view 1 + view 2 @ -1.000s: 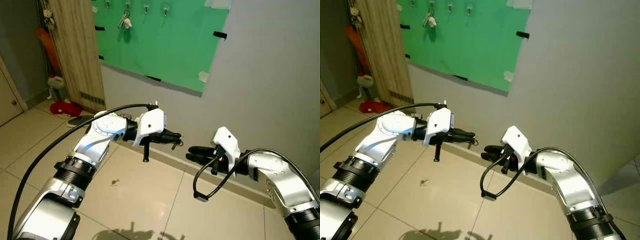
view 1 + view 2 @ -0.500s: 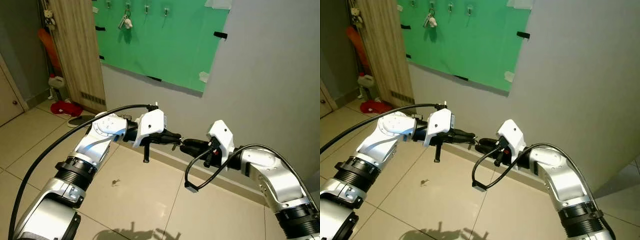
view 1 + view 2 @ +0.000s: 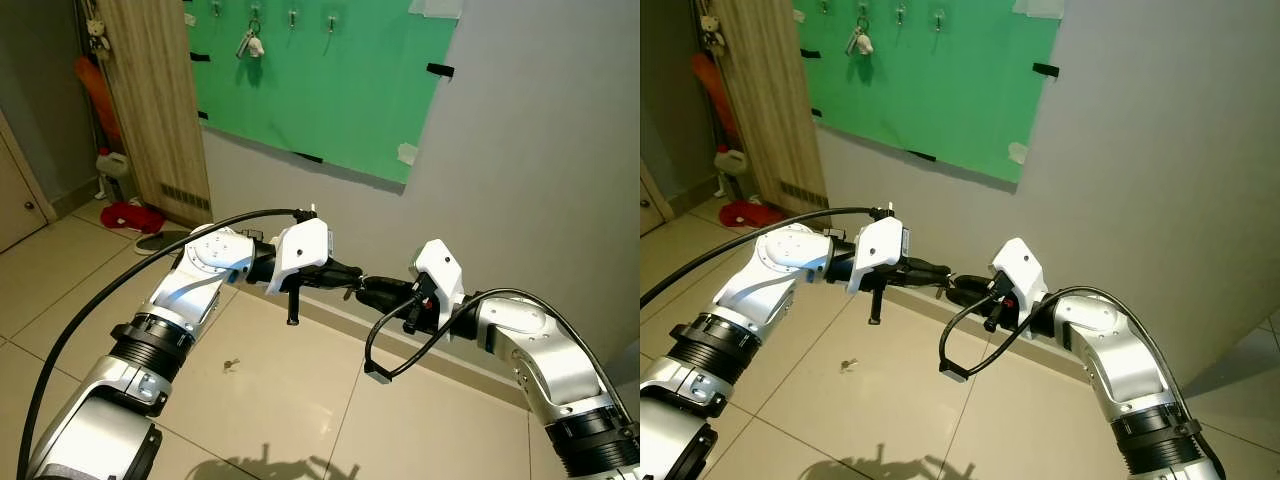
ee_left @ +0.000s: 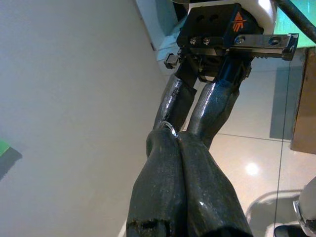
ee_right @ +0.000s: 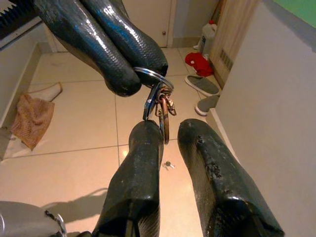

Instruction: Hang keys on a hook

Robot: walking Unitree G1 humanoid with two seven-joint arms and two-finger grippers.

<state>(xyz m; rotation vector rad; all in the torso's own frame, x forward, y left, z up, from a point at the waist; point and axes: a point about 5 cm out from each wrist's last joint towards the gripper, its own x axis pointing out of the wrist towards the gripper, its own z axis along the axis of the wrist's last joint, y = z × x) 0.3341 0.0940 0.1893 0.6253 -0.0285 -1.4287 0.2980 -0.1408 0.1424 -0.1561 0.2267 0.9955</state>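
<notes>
My left gripper's fingers crowd the silver loop. My right gripper will next grab the key ring by its dangling copper link (image 5: 165,123).
A bunch of keys (image 5: 161,105) hangs from a metal ring pinched in my left gripper (image 3: 352,279), which is shut on it at mid-height before the grey wall. My right gripper (image 5: 170,134) faces it tip to tip, open, with one finger on each side of the dangling keys. Its fingers (image 4: 196,106) stand just beyond the shut left gripper (image 4: 170,134) in the left wrist view. High on the wall, a green board (image 3: 340,90) carries a row of small hooks (image 3: 330,20). Another key bunch (image 3: 250,42) hangs on one of them.
A wooden panel (image 3: 150,100) stands left of the board, with a bottle (image 3: 112,164), red slippers (image 3: 130,215) and grey slippers (image 5: 202,85) on the tiled floor near it. A cloth (image 5: 29,118) and a small bunch of keys (image 3: 232,364) lie on the floor.
My right gripper has moved left up to the left gripper, and its open fingers now straddle the hanging keys. The left arm has held still.
</notes>
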